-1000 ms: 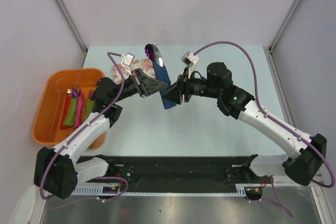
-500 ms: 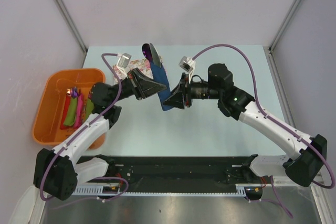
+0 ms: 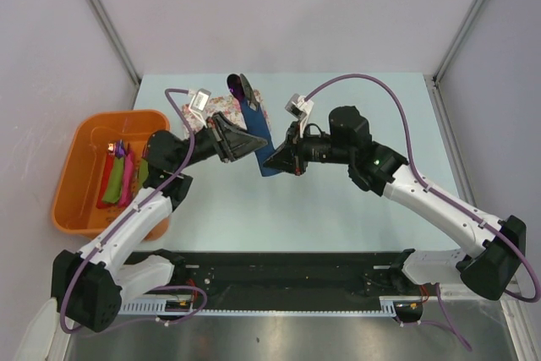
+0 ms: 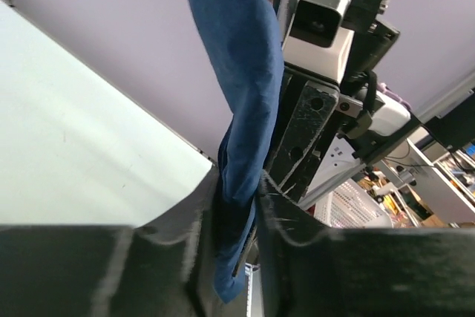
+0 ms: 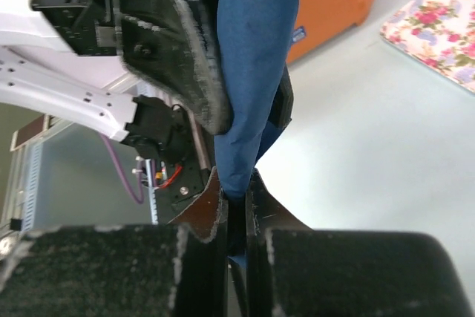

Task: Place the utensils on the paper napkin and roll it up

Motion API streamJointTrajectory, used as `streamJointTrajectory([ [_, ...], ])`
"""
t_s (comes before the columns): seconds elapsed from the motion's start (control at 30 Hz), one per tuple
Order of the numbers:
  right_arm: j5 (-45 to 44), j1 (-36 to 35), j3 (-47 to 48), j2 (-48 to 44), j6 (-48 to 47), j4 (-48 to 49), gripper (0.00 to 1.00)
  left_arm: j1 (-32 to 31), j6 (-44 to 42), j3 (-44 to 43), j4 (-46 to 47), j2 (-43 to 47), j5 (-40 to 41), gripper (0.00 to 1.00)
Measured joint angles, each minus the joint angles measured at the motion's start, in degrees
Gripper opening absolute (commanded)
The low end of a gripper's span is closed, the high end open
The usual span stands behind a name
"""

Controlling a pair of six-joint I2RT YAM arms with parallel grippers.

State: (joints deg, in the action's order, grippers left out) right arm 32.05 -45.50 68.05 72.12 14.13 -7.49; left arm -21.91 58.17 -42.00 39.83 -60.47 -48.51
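Note:
The napkin runs between my left gripper's fingers in the left wrist view, with the napkin's end past them, so it is now time to close on it.
The navy paper napkin (image 3: 257,117) hangs rolled in the air over the table, between both arms. Utensil ends (image 3: 239,85), one purple, one dark and shiny, stick out of its top. My right gripper (image 3: 273,161) is shut on the roll's lower end, and the right wrist view shows the blue paper (image 5: 252,57) pinched between its jaws (image 5: 236,200). My left gripper (image 3: 252,143) straddles the roll from the other side. In the left wrist view the napkin (image 4: 237,57) passes between its jaws (image 4: 237,206), which stand slightly apart with a dark gap on one side.
A floral tray (image 3: 216,107) lies on the table behind the left gripper, also in the right wrist view (image 5: 438,27). An orange bin (image 3: 80,137) at the left edge holds red, pink and green rolls (image 3: 122,177). Grey walls enclose the table.
The right gripper has closed onto the napkin roll's lower end. The left jaws have loosened around the roll. The roll has shifted slightly left and leans a little more to the left at its top.

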Motion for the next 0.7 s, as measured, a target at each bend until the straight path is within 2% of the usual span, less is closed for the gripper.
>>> streamJointTrajectory([
  [0.07,-1.3,-0.1,0.0,0.0,-0.4,-0.5,0.00,0.0,-0.3,0.0,-1.5,0.2,0.6,0.39],
  [0.2,-3.3,-0.1,0.0,0.0,-0.9,-1.4,0.00,-0.2,-0.7,0.0,-3.2,0.2,1.4,0.40],
  [0.23,-3.6,-0.1,0.0,0.0,-0.9,-1.5,0.00,-0.2,-0.8,0.0,-3.6,0.2,1.7,0.37],
  [0.27,-3.8,-0.1,0.0,0.0,-0.9,-1.6,0.00,-0.2,-0.8,0.0,-3.8,0.2,1.8,0.14],
  [0.3,-4.0,-0.1,0.0,0.0,-0.8,-1.7,0.00,-0.3,-0.9,0.0,-4.0,0.2,1.9,0.05],
  [0.33,-3.8,-0.2,0.0,0.0,-0.6,-1.7,0.00,-0.3,-1.5,0.0,-4.6,0.2,2.3,0.00],
  [0.43,-3.1,-0.2,0.1,0.0,0.3,-1.7,0.01,-0.3,-3.5,0.0,-5.0,0.4,2.1,0.00],
  [0.53,-2.1,-0.2,0.1,0.2,0.7,-1.7,0.32,-0.3,-5.8,-0.5,-7.1,1.0,1.9,0.00],
  [0.6,-1.6,-0.2,0.1,0.2,0.9,-1.7,0.49,0.0,-7.8,-1.3,-9.5,1.4,1.5,0.00],
  [0.63,-1.4,-0.1,0.1,0.2,0.4,-1.6,0.65,0.3,-9.8,-2.0,-11.9,1.8,1.2,0.00],
  [0.7,-1.0,0.1,0.1,0.0,0.4,-1.6,0.76,1.8,-13.3,-2.8,-16.2,2.5,0.0,0.00],
])
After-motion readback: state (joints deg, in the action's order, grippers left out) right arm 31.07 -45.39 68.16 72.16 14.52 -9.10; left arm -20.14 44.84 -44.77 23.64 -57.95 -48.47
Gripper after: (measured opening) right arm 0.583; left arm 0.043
